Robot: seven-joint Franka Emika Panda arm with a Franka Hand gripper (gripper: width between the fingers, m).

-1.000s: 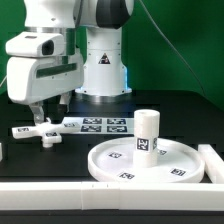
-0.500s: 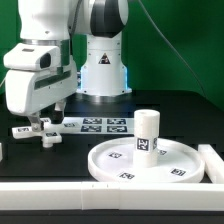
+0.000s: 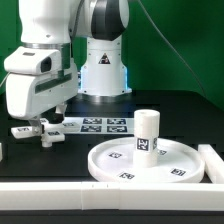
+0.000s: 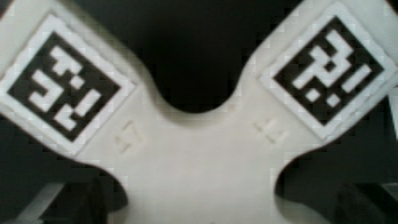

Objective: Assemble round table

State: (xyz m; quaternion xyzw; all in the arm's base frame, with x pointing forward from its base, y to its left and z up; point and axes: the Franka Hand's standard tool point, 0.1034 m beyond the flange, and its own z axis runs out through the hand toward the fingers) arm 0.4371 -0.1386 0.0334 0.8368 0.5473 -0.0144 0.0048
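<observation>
My gripper should close on the foot piece now, because in the wrist view my fingers are on both sides of its narrow middle. Closing now would hold it.
The white cross-shaped foot piece (image 3: 24,131) lies on the black table at the exterior view's left. My gripper (image 3: 40,127) is down over it. In the wrist view the foot piece (image 4: 199,135) fills the picture, with two tagged arms spreading away. Its narrow middle sits between my dark blurred fingers (image 4: 75,200), which stand wide apart, so the gripper (image 4: 210,204) looks open around it. The large rimmed round disc (image 3: 108,162) lies at the front right. The short cylindrical leg (image 3: 148,132) stands upright on it.
The marker board (image 3: 100,124) lies flat behind the foot piece, in front of the robot base (image 3: 103,70). A long white border wall (image 3: 90,194) runs along the front edge and turns up at the exterior view's right (image 3: 212,160).
The arm has moved lower and a little toward the exterior view's left, bringing the gripper down over the foot piece. The disc and leg have not moved.
</observation>
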